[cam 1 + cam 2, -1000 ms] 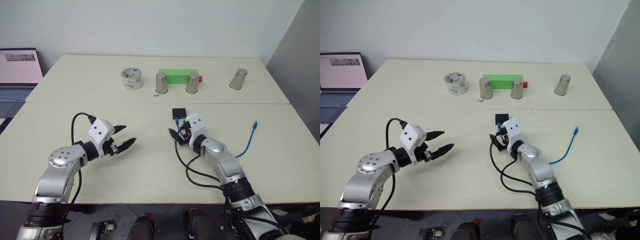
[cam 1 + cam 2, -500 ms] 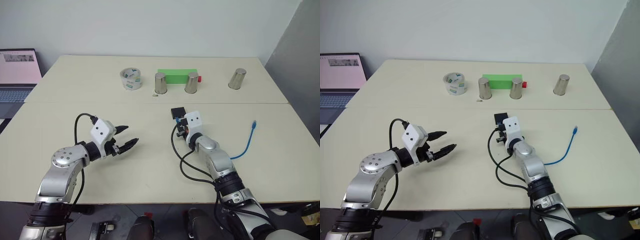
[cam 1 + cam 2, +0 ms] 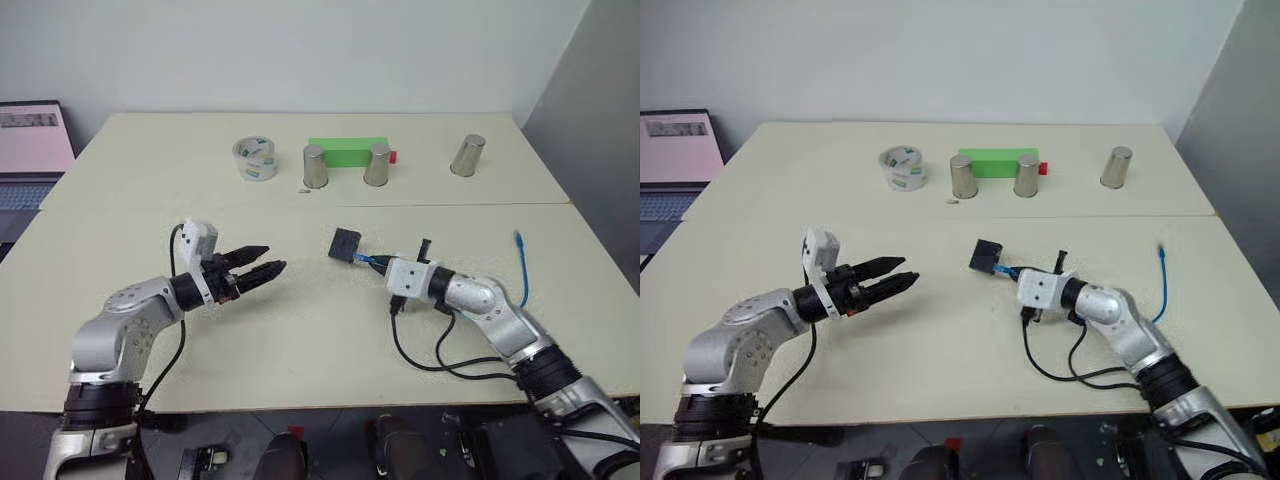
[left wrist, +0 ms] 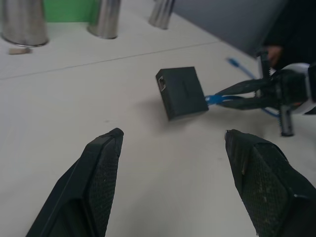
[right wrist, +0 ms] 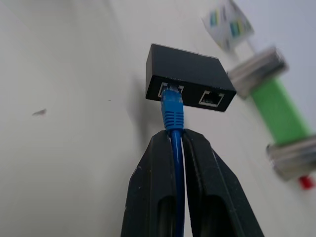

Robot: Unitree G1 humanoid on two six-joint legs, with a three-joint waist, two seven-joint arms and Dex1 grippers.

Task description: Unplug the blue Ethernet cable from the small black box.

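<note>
The blue plug and the right gripper crowd one side, so the left gripper needs to grab the small black box by its empty-port end (image 3: 337,242) (image 4: 167,96) next.
The small black box (image 3: 345,244) is held tilted just above the table's middle, with a shadow under it. The blue Ethernet cable (image 5: 173,111) is plugged into one of the box's three ports. My right gripper (image 5: 173,137) is shut on the cable just behind the plug, pointing at the box from the right. The rest of the cable trails right to its free plug end (image 3: 518,238). My left gripper (image 3: 274,258) hovers open a short way left of the box (image 4: 181,92), holding nothing.
Along the back stand a tape roll (image 3: 255,158), a long green block (image 3: 345,150) and three metal cups (image 3: 315,167) (image 3: 377,165) (image 3: 463,156). A laptop (image 3: 25,140) sits at the far left. Black arm cables (image 3: 440,350) loop on the table by my right arm.
My right gripper shut on the blue cable, rolled over and drew back to the right; the box came along and tipped. My left gripper rolled so its fingers lie side by side.
</note>
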